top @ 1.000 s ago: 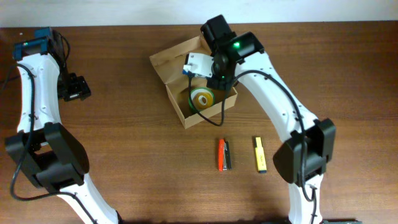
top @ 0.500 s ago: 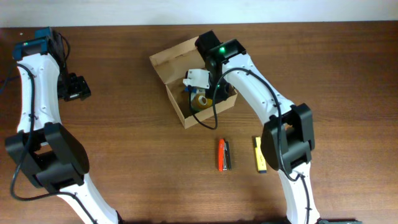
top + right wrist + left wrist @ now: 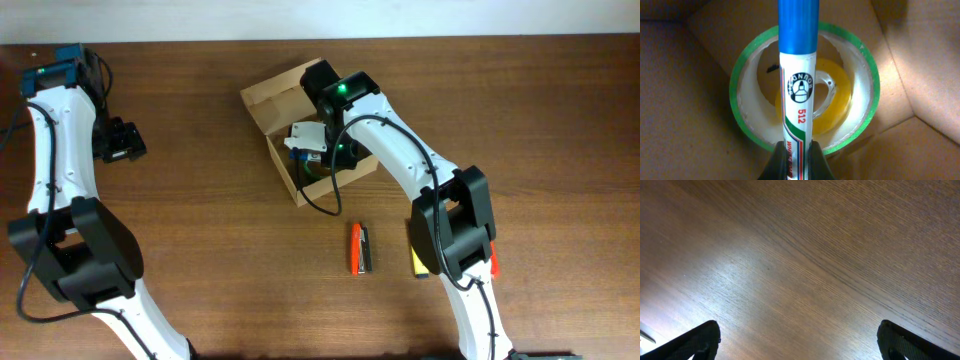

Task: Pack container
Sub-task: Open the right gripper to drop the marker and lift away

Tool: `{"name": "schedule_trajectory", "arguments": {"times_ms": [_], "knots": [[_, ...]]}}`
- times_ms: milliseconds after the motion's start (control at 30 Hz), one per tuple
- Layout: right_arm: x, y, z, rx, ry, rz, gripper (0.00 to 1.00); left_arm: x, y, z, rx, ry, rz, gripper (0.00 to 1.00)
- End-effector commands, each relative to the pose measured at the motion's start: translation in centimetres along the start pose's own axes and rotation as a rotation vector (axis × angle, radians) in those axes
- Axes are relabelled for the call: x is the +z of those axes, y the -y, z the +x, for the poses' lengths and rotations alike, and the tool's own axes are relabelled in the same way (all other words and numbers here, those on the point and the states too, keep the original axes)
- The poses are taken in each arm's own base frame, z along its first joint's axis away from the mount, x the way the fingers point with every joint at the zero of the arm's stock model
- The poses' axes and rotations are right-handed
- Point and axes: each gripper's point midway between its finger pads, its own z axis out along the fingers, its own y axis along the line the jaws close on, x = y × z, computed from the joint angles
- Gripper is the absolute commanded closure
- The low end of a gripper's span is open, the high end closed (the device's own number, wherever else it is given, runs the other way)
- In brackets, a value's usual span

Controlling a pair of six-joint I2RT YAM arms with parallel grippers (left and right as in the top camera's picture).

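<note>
The robot's right gripper needs to open, because the white marker hangs inside the container over the green-edged tape roll and would stay inside.
The brown cardboard container (image 3: 285, 168) sits open at the table's middle back, its flap lid (image 3: 270, 92) folded back to the far left. My right gripper (image 3: 318, 158) is inside it, shut on a white marker with a blue cap (image 3: 798, 85). In the right wrist view the marker hangs over a green-edged tape roll (image 3: 742, 120) with a smaller yellow tape roll (image 3: 827, 107) inside it, both on the container floor (image 3: 685, 100). My left gripper (image 3: 799, 345) is open and empty over bare wood at the far left (image 3: 122, 141).
An orange and black stapler (image 3: 360, 248) lies on the table in front of the container. A yellow highlighter (image 3: 416, 260) lies to its right, partly under my right arm.
My right gripper has moved left and down into the container with the marker. The arm now covers most of the tape rolls from overhead. The left arm has not moved.
</note>
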Motion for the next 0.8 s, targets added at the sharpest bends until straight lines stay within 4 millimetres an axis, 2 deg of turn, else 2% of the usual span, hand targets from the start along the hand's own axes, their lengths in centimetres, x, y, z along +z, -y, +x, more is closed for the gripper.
{"name": "schedule_trajectory", "arguments": {"times_ms": [0, 200, 233, 267, 300, 467, 567, 667, 767], "knots": [[0.3, -0.2, -0.3, -0.012, -0.002, -0.013, 0.96, 0.1, 0.0, 0.2, 0.014, -0.003, 0.003, 0.0], [0.4, -0.3, -0.2, -0.011, -0.003, -0.016, 0.97, 0.1, 0.0, 0.2, 0.014, -0.003, 0.003, 0.0], [0.4, -0.3, -0.2, -0.01, -0.003, -0.016, 0.92, 0.1, 0.0, 0.2, 0.014, -0.003, 0.003, 0.0], [0.4, -0.2, -0.2, 0.004, -0.002, -0.015, 0.8, 0.1, 0.0, 0.2, 0.014, -0.003, 0.003, 0.0], [0.4, -0.2, -0.3, 0.017, 0.001, -0.014, 0.73, 0.1, 0.0, 0.2, 0.014, -0.003, 0.003, 0.0], [0.4, -0.2, -0.5, 0.037, 0.01, -0.015, 0.62, 0.1, 0.0, 0.2, 0.014, -0.003, 0.003, 0.0], [0.4, 0.2, -0.6, 0.052, 0.012, 0.001, 0.51, 0.1, 0.0, 0.2, 0.014, -0.003, 0.003, 0.0], [-0.2, 1.7, -0.3, 0.14, -0.005, 0.084, 0.42, 0.1, 0.0, 0.2, 0.014, -0.003, 0.003, 0.0], [-2.0, 3.5, -0.2, 0.212, 0.003, 0.185, 0.32, 0.1, 0.0, 0.2, 0.014, -0.003, 0.003, 0.0]]}}
